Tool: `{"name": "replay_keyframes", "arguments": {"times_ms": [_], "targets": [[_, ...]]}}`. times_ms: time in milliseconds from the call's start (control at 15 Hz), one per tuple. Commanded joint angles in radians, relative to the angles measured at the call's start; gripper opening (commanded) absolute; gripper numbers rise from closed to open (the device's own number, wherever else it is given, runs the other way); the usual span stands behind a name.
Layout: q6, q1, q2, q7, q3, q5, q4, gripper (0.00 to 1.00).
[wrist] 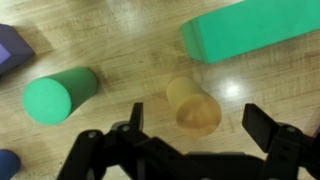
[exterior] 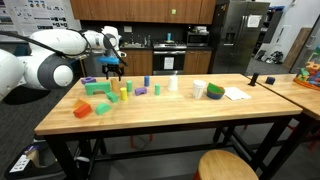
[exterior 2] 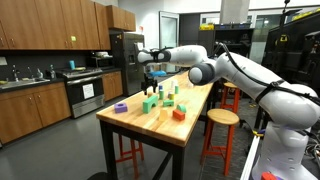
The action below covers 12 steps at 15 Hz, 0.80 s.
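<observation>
My open fingers are around the orange cylinder's upright top, so closing now would hold it.
My gripper (wrist: pixel 198 118) is open and empty, hovering above the wooden table (exterior: pixel 170 118). In the wrist view an orange cylinder (wrist: pixel 193 105) stands upright on the wood right below, between the two fingers and apart from them. A green cylinder (wrist: pixel 58 96) lies to its left and a long green block (wrist: pixel 250 28) lies beyond it. A purple block (wrist: pixel 12 48) shows at the upper left edge. In both exterior views the gripper (exterior: pixel 113 68) (exterior 2: pixel 152 72) hangs over the cluster of coloured blocks (exterior: pixel 112 93) (exterior 2: pixel 160 100).
An orange block (exterior: pixel 83 107) and a red block (exterior: pixel 103 108) lie near the table's front. White cups (exterior: pixel 198 89), stacked bowls (exterior: pixel 215 91) and paper (exterior: pixel 236 94) sit further along. Stools (exterior: pixel 228 166) (exterior 2: pixel 222 118) stand beside the table.
</observation>
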Motion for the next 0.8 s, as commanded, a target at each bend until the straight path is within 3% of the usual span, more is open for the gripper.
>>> {"name": "replay_keyframes", "arguments": {"times_ms": [0,67,133,667,733], "targets": [[-0.022,-0.001,-0.013,-0.013,0.006,0.004,0.0,1.0],[-0.02,0.0,-0.013,-0.014,0.005,0.003,0.0,0.93],[-0.02,0.0,-0.013,-0.015,0.005,0.003,0.0,0.73],[-0.015,0.005,-0.013,-0.028,0.004,0.001,0.0,0.16],[-0.015,0.005,-0.013,-0.03,0.003,0.0,0.0,0.15]]}}
